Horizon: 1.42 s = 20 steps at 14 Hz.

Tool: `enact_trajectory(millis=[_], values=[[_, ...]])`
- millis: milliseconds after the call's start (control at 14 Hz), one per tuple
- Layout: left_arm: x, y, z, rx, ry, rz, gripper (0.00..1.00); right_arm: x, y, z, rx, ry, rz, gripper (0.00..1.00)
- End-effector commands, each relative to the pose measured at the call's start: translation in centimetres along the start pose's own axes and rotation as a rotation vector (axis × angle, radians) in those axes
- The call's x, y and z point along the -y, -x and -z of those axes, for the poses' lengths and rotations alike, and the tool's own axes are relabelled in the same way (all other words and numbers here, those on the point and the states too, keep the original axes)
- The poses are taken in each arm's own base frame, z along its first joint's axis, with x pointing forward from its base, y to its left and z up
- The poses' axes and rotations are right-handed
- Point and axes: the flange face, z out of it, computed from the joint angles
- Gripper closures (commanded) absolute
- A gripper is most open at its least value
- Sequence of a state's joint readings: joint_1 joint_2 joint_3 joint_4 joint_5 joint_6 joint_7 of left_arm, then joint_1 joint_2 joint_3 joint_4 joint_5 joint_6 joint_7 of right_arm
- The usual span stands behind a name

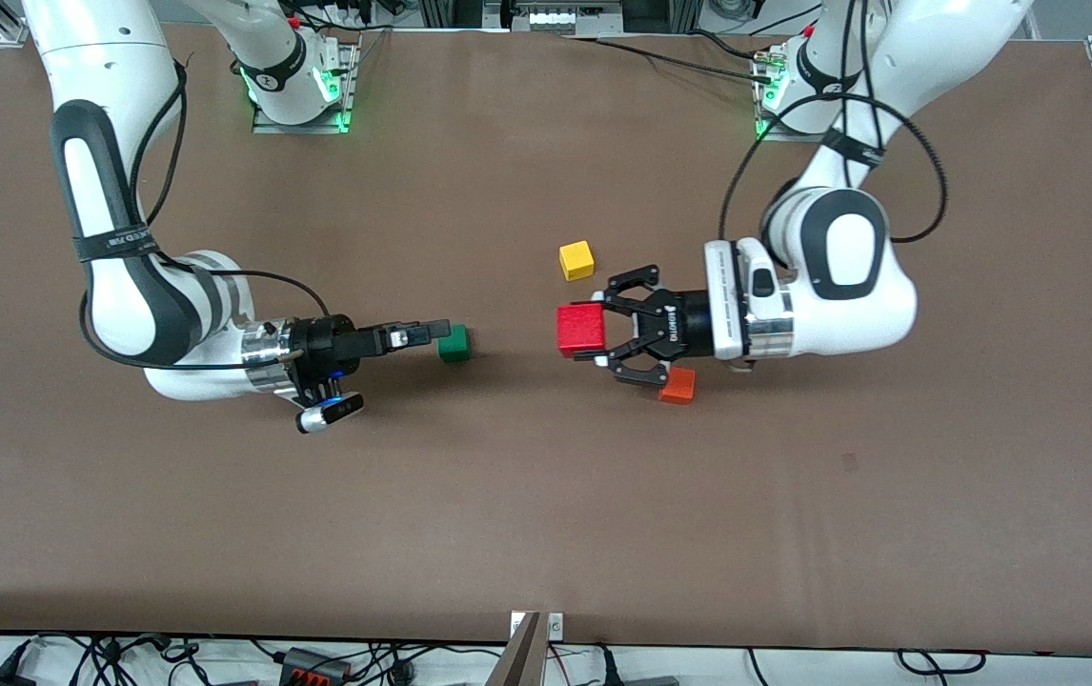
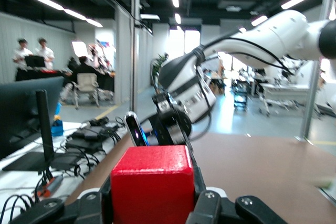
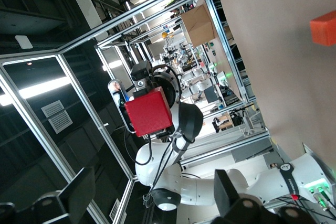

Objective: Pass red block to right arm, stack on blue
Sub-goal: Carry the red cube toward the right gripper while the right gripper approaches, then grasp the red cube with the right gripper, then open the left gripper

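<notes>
Next, my right gripper grabs the red block by its opposite sides, to stack the red block [image 1: 581,329] on blue.
My left gripper [image 1: 586,329] is shut on the red block [image 1: 581,329] and holds it out sideways above the table, toward the right arm. The block fills the bottom of the left wrist view [image 2: 152,184], between the left gripper's [image 2: 152,205] black fingers. My right gripper [image 1: 424,333], on the arm with the silver cuff, is open and empty, pointing at the block with its tips by a green cube [image 1: 455,343]. A gap remains between the grippers. The right wrist view shows the red block [image 3: 149,111] ahead of the right gripper [image 3: 153,178]. The blue cube is out of view.
A yellow cube [image 1: 576,259] lies farther from the front camera than the red block. An orange cube [image 1: 677,385] lies on the table just under the left gripper and also shows in the right wrist view [image 3: 323,31]. The brown table [image 1: 546,514] stretches wide toward the front camera.
</notes>
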<state>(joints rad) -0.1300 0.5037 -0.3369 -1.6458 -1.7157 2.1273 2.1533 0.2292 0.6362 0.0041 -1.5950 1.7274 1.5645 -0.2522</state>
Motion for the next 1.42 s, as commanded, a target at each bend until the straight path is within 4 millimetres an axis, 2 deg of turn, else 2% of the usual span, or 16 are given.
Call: enact_trajectory(millis=[0,71,214,427,641,712,854,1139,1210,1281,1353], values=[[-1.6,0.7,-3.4,-0.047,-0.052,0.004,0.85,-1.4,-0.1,-3.5,0.034,-0.005,-0.001,0.00],[-2.4,1.5,-4.9,-0.043,-0.050,0.024,0.85,-1.5,-0.1,-3.9,0.033,-0.008,-0.002,0.00],[-3.6,2.3,-6.7,-0.048,-0.058,0.059,0.85,-1.6,-0.3,-3.9,0.032,-0.007,-0.003,0.00],[-3.6,2.4,-6.7,-0.050,-0.064,0.064,0.85,-0.3,-0.4,-4.1,0.035,0.005,0.018,0.00],[-3.6,2.4,-6.7,-0.048,-0.063,0.064,0.85,1.0,-0.3,-4.4,0.047,0.093,0.054,0.00],[-3.6,2.5,-6.7,-0.047,-0.064,0.064,0.85,1.0,-0.4,-4.3,0.043,0.102,0.055,0.00],[-3.6,2.4,-6.7,-0.048,-0.063,0.064,0.85,0.6,-0.1,-5.9,0.054,0.114,0.054,0.00],[-3.6,2.5,-6.7,-0.047,-0.064,0.064,0.85,0.5,-0.3,-6.2,0.040,0.123,0.065,0.11],[-3.5,2.4,-6.6,-0.048,-0.064,0.064,0.85,0.4,-0.3,-6.2,0.040,0.123,0.064,0.16],[-3.5,2.5,-6.6,-0.046,-0.065,0.063,0.85,0.5,-0.3,-6.1,0.038,0.126,0.075,0.28],[-3.4,2.5,-6.5,-0.044,-0.065,0.063,0.85,0.6,-0.3,-6.1,0.036,0.126,0.072,0.64]])
